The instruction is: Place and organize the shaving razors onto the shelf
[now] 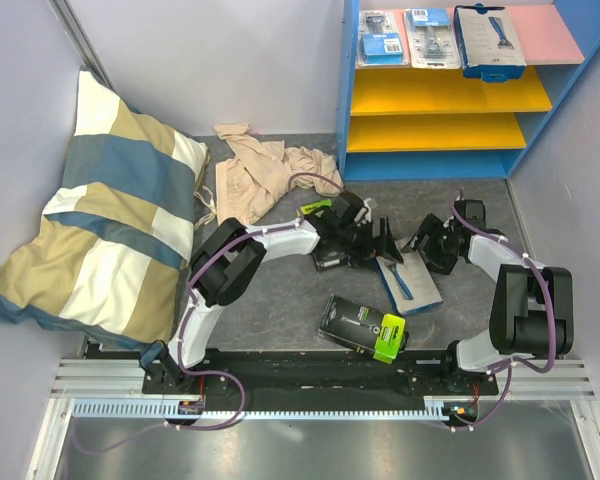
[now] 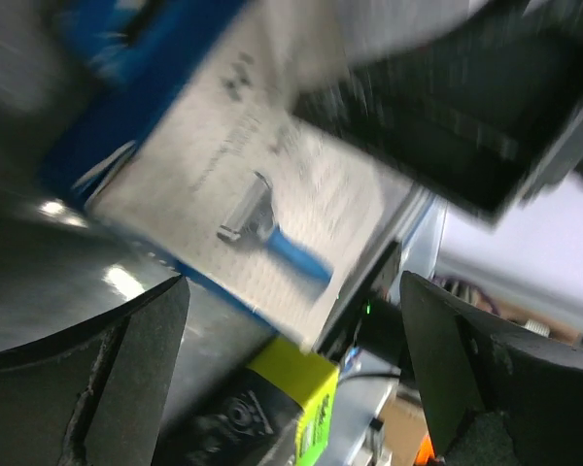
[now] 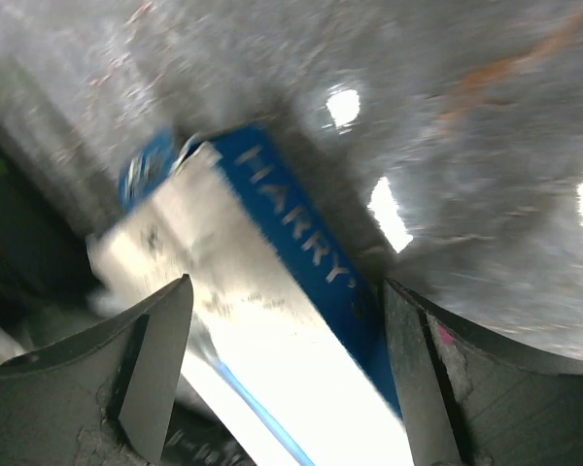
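Next, my left gripper grabs the white-blue razor box by its long blue edge [image 1: 389, 289], which leaves the opposite side free for my right gripper.
The shelf [image 1: 450, 90] stands at the back right; its pink top board carries two blister packs [image 1: 382, 38] [image 1: 430, 38] and a white-blue razor box [image 1: 489, 41]. A second white-blue box [image 1: 410, 283] [image 2: 243, 194] [image 3: 272, 359] lies flat on the table. A black box with a lime end [image 1: 365, 327] [image 2: 262, 408] lies nearer the arm bases. Another black box [image 1: 330, 262] is partly hidden under my left wrist. My left gripper [image 1: 383, 242] [image 2: 291, 369] is open and holds nothing, just left of the white-blue box. My right gripper [image 1: 427, 245] [image 3: 287, 369] is open, its fingers either side of that box's far end.
A beige cloth [image 1: 260, 175] lies crumpled at the back middle. A striped pillow [image 1: 100, 210] leans against the left wall. The two yellow shelf boards [image 1: 440, 130] hold nothing. The two grippers face each other closely over the table's middle.
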Motion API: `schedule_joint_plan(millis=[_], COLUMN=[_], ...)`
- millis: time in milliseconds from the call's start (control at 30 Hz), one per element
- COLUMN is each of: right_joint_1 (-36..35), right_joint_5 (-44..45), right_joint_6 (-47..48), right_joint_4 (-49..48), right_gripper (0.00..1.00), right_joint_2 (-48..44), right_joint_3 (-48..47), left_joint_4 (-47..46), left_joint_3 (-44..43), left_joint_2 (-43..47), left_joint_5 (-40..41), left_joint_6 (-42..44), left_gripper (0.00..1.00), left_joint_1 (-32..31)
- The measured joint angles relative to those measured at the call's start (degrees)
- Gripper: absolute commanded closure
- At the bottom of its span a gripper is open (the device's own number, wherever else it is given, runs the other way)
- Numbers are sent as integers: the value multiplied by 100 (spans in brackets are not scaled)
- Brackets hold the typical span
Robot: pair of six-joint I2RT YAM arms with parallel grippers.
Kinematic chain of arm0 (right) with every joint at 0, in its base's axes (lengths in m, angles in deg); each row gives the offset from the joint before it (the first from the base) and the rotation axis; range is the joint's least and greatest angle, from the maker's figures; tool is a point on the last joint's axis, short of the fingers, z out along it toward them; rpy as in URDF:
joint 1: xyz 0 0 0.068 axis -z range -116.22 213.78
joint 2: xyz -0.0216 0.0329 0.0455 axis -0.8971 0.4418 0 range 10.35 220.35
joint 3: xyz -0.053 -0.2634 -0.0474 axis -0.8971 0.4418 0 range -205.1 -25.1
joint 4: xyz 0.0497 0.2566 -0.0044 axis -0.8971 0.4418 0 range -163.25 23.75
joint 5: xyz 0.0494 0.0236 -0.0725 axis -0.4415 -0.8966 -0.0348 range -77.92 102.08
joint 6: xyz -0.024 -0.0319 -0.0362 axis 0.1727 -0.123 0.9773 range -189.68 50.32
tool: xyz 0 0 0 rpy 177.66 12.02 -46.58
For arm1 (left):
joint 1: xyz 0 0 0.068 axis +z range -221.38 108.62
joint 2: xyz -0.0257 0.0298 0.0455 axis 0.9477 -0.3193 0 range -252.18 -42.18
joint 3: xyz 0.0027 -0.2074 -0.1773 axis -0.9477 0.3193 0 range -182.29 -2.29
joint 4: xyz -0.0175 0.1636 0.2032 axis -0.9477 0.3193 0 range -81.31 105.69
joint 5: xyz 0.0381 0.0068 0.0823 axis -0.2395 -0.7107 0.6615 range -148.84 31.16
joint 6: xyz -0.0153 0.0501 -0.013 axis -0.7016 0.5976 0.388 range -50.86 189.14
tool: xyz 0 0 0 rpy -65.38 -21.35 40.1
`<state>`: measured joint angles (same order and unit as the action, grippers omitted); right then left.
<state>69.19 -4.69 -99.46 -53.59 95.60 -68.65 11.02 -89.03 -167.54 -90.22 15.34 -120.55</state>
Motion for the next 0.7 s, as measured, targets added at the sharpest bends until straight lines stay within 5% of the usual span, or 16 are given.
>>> schedule_joint_plan(millis=[300,700], right_joint_1=[-31,-31], right_joint_5=[-614,-581], right_joint_6=[-122,-125], right_joint_4=[-74,-127], right_gripper=[13,14], right_joint_2=[184,-33], right_joint_3=[-44,103], left_joint_4=[-168,96], left_joint_3=[-42,323], left_joint_2=[-35,153], left_joint_5=[177,269], left_joint_6=[-13,354], left_gripper=[5,16], left_joint_1=[752,413])
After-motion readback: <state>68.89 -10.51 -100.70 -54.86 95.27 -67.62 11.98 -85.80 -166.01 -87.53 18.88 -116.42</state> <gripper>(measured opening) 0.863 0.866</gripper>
